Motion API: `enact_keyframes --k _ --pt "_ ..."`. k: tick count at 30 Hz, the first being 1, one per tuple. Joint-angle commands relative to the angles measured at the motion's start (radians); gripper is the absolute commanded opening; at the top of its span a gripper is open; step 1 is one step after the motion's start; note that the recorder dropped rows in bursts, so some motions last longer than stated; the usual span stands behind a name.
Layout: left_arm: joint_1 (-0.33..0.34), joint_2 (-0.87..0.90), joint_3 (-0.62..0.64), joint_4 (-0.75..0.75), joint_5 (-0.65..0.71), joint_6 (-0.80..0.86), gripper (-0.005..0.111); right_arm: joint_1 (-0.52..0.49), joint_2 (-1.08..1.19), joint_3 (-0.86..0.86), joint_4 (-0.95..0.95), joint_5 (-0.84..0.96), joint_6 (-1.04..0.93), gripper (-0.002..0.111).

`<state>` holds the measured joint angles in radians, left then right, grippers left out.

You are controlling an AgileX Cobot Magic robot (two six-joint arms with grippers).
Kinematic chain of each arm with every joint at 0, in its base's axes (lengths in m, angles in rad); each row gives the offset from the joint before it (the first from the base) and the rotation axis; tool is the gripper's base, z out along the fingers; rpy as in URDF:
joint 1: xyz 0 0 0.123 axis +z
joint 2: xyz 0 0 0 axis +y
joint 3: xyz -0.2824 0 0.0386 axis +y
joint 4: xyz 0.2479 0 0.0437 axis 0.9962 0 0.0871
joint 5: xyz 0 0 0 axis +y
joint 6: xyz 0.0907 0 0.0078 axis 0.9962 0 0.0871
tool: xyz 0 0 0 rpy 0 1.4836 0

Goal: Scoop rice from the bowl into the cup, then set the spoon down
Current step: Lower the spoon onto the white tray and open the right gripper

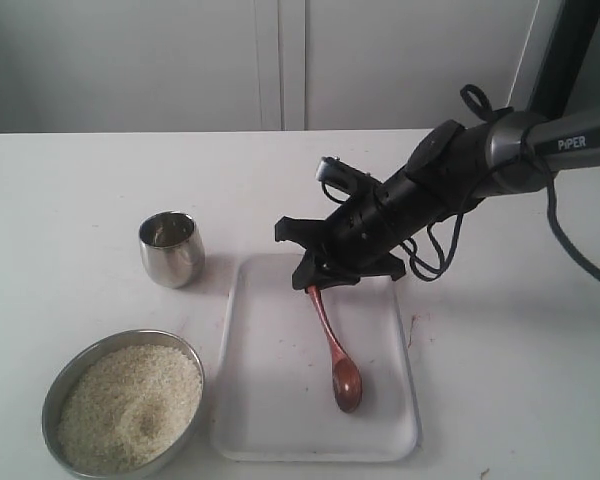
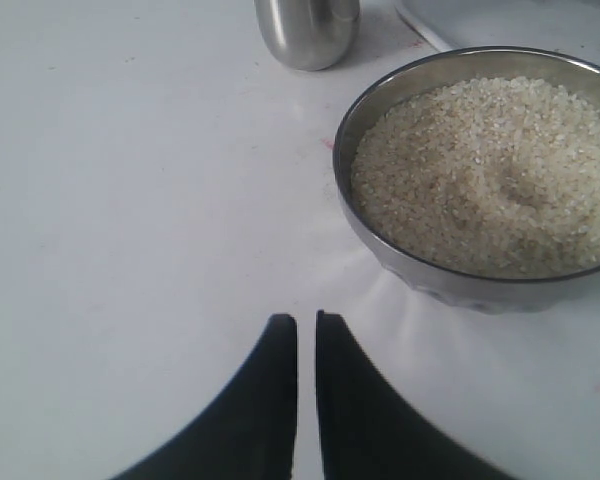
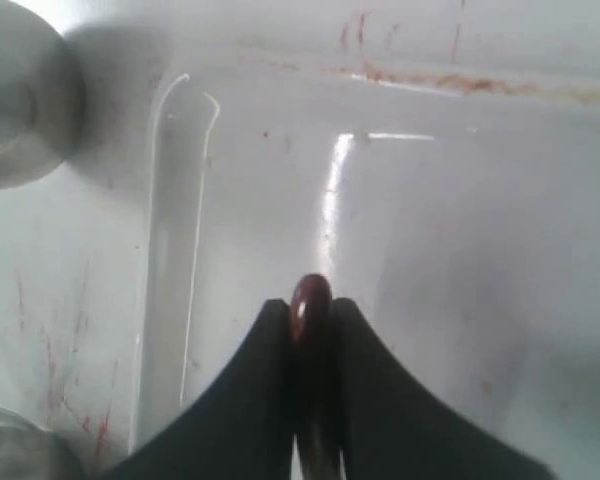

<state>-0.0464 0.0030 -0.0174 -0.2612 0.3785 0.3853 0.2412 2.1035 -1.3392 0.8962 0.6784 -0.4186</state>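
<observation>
The wooden spoon's oval end lies low over the white tray, inside the tray's rim, so it is time for my right gripper to open now.
The grey metal bowl of rice sits at the front left; the left wrist view shows the bowl and its rice close up. The shiny cup stands upright behind it, and its base shows as the cup. The wooden spoon lies on the white tray, its oval end toward the front. My right gripper is shut on the handle's far end; in the right wrist view the spoon tip pokes out between the fingers of that gripper. My left gripper is shut and empty, hovering over bare table beside the bowl.
The white table stretches behind and to the left, with a wall at the back. The right arm reaches in from the upper right over the tray's far edge. A blurred metal shape stands near the tray rim.
</observation>
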Motion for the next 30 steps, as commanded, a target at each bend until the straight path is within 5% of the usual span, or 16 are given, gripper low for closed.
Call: enact_keyframes --k 1,18,30 --pt "0.004 -0.003 0.005 -0.007 0.003 0.004 0.014 0.007 -0.017 0.004 -0.015 -0.009 0.004 0.000" --pt "0.004 -0.003 0.005 -0.007 0.003 0.004 0.014 0.008 -0.017 0.004 -0.063 -0.013 0.004 0.000" --pt "0.004 -0.003 0.005 -0.007 0.003 0.004 0.014 0.008 -0.017 0.004 -0.063 -0.028 -0.002 0.034"
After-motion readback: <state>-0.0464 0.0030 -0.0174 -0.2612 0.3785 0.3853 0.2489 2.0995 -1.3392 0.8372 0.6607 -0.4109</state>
